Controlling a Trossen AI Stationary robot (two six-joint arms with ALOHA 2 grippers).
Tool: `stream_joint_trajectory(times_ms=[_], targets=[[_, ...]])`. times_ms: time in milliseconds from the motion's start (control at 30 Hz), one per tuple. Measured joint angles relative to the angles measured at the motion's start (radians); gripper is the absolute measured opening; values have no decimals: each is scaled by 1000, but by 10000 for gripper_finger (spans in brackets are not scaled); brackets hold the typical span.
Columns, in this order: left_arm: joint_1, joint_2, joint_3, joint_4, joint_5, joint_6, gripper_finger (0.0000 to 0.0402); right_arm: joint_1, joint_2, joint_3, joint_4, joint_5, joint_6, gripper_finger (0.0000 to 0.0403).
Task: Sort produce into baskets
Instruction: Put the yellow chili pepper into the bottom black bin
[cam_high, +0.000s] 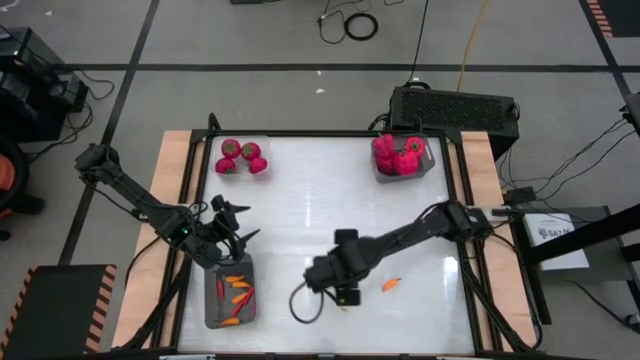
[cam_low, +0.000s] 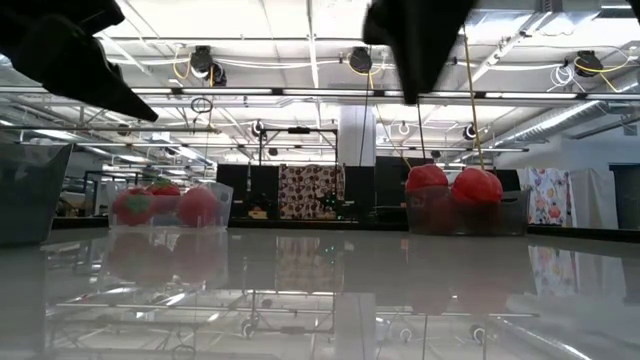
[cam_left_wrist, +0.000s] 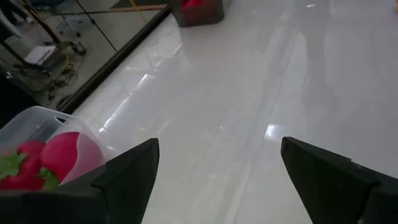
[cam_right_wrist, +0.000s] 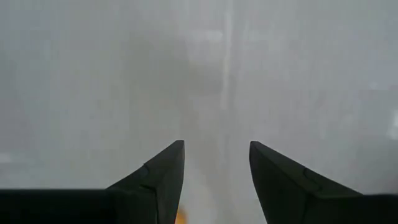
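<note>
My right gripper pinches the loose orange chilli by its slim body (cam_high: 391, 284) next, so that the chilli gets sorted into the grey basket (cam_high: 229, 295).
A clear tub (cam_high: 241, 157) at the far left holds small round red fruits (cam_left_wrist: 43, 158). A tub (cam_high: 403, 158) at the far right holds red bell peppers (cam_low: 452, 186). A grey tub (cam_high: 231, 295) at the near left holds several orange and red chilli pieces. One orange chilli piece (cam_high: 391, 284) lies on the table, right of my right gripper (cam_high: 346, 296). My right gripper is open and empty (cam_right_wrist: 216, 144), close over the table. A speck of orange (cam_right_wrist: 180, 216) shows beside one finger. My left gripper (cam_high: 232, 226) is open and empty (cam_left_wrist: 217, 143), above the grey tub's far end.
The white tabletop (cam_high: 330, 220) lies bare between the three tubs. A dark raised rim (cam_high: 300, 133) and wooden side strips frame the table. A black box (cam_high: 455, 108) stands behind the far right corner.
</note>
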Motion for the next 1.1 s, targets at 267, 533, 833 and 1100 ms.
stream_joint_trajectory(times_ms=[267,533,833,1100], targets=[[0,0,0,-7,28,-25,343,108,36,-17,-108,-33,-8,173],[0,7,0,-7,30,-26,343,157,32,-139,-111,-111,-77,173],[0,54,-1,-7,127,-77,343,188,31,-303,-106,-147,-121,173],[0,117,-1,22,156,-66,343,190,31,-383,-37,-229,-147,173]])
